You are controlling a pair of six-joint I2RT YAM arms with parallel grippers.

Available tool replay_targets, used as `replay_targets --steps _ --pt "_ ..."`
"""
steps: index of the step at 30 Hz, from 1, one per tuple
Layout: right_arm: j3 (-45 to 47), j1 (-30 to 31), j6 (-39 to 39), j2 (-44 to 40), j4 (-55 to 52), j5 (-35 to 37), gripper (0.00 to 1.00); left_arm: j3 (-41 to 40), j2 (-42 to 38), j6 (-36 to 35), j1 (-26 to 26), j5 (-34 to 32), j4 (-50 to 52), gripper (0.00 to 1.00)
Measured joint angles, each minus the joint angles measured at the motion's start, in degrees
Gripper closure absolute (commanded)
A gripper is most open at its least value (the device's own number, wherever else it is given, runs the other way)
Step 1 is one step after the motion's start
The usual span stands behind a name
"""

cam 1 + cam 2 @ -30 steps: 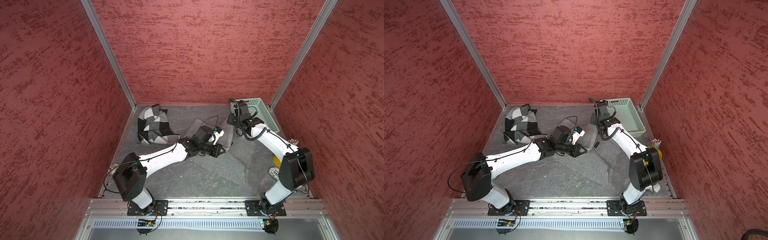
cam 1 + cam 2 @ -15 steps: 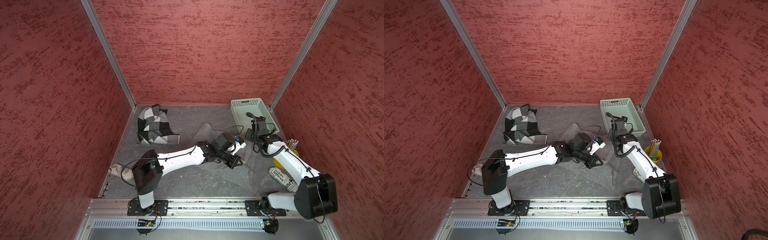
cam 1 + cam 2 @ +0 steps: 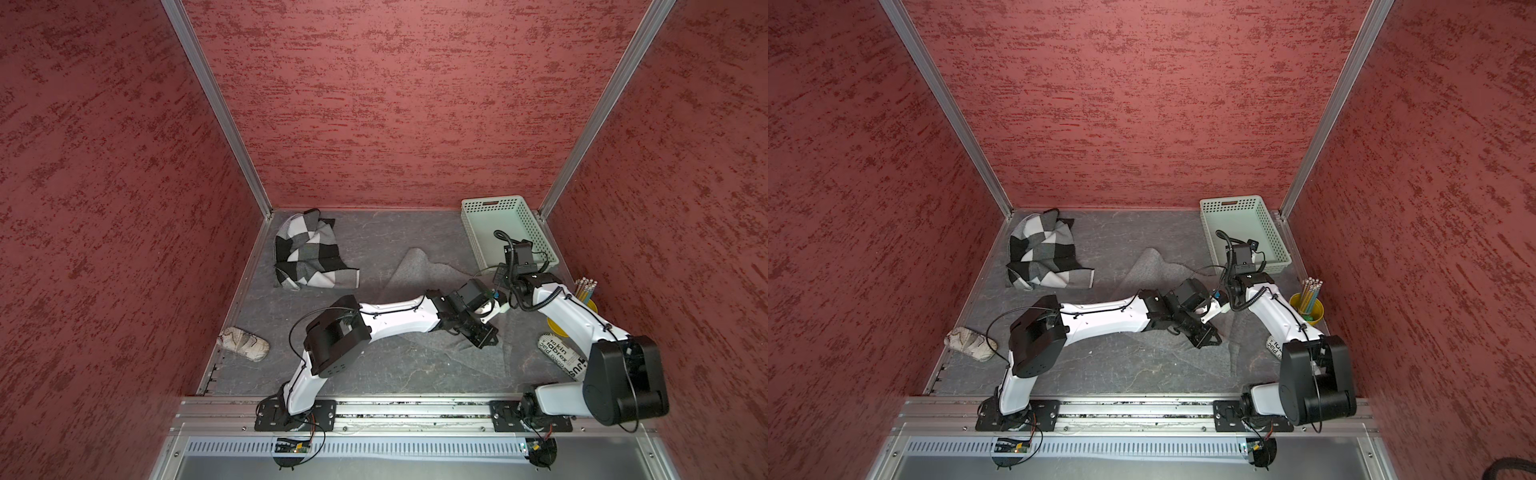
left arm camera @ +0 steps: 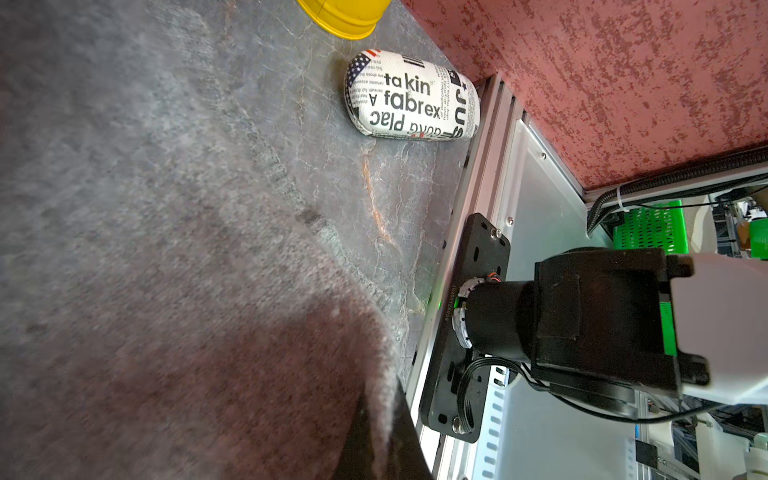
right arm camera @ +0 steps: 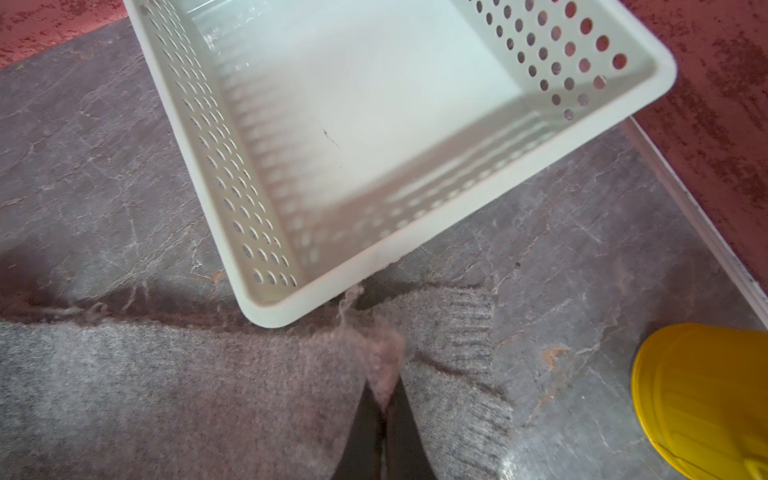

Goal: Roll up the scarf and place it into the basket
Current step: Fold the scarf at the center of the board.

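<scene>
The right gripper should first move the scarf's corner to the floor toward the yellow pencil cup, because the corner would drop creased beside the basket (image 3: pixel 471 237) if the gripper opened now.
The scarf (image 3: pixel 419 270) is a grey knit cloth lying partly on the grey floor with its held edges lifted, seen in both top views (image 3: pixel 1154 266). My left gripper (image 3: pixel 484 338) is shut on the scarf's edge (image 4: pixel 166 291) towards the front; the cloth fold sits between its fingertips (image 4: pixel 386 436). My right gripper (image 5: pixel 384 399) is shut on a ribbed corner of the scarf (image 5: pixel 453 332), just in front of the basket's near corner (image 5: pixel 270 311). The pale mint-green basket (image 3: pixel 471 237) stands empty at the back right. The two wrists are close together, right arm partly hiding the left wrist's camera (image 3: pixel 1227 286).
A yellow pencil cup (image 3: pixel 1306 309) stands by the right wall, a printed pouch (image 4: pixel 411 108) in front of it. A black-and-white checkered cloth (image 3: pixel 307 253) lies at the back left, and a second pouch (image 3: pixel 244 344) lies by the left wall.
Both arms have moved right and toward the front, pulling the scarf along. The right gripper has come away from over the basket. Both grippers stayed shut.
</scene>
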State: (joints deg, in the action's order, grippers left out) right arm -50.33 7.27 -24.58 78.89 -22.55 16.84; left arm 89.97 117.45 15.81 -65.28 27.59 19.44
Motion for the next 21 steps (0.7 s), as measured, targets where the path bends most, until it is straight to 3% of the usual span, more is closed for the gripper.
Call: replay_targets --steps 13,21 --pt "-3.78 -0.04 0.22 -0.24 -3.43 0.09 1.0 2.32 -4.5 -3.93 -0.87 -2.47 1.05 1.0" --pt "-3.45 -3.69 -0.07 0.02 -5.29 2.75 1.0 7.67 0.46 -4.31 -2.08 -3.04 0.37 1.0"
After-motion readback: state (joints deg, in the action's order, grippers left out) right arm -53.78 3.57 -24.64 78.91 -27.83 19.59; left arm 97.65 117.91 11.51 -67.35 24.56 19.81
